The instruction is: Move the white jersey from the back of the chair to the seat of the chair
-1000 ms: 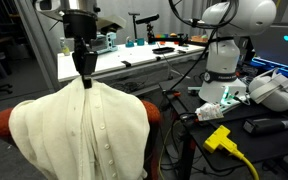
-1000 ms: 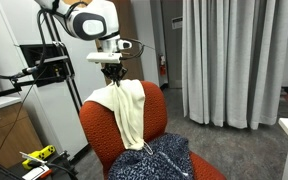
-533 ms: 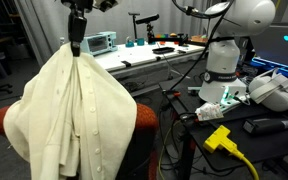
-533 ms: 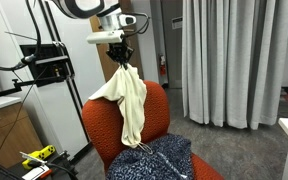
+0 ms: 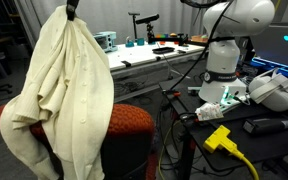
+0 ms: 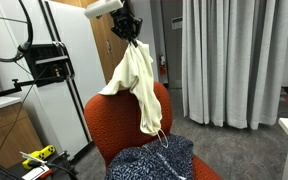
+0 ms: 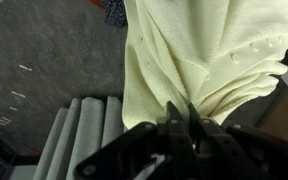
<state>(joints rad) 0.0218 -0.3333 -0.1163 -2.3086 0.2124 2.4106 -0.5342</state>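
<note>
The white jersey's lower folds hang outside the orange-red chair back, so it must move over the seat before my gripper releases.
The white jersey (image 5: 66, 100) hangs in long folds from my gripper (image 5: 72, 12), which is shut on its bunched top. In an exterior view the gripper (image 6: 132, 37) holds the jersey (image 6: 139, 82) high above the orange-red chair back (image 6: 104, 118), with the hem dangling near the seat. The wrist view shows the dark fingers (image 7: 174, 125) pinching the cream fabric (image 7: 184, 60). A dark blue speckled garment (image 6: 154, 160) lies on the chair seat.
A second white robot arm (image 5: 229, 40) and a bench with equipment (image 5: 154, 50) stand behind. Yellow cable (image 5: 229, 145) and gear lie nearby. Grey curtains (image 6: 229, 60), a white cabinet and a black stand (image 6: 49, 65) surround the chair.
My gripper has risen, lifting the jersey higher; the jersey still drapes over the top of the chair back.
</note>
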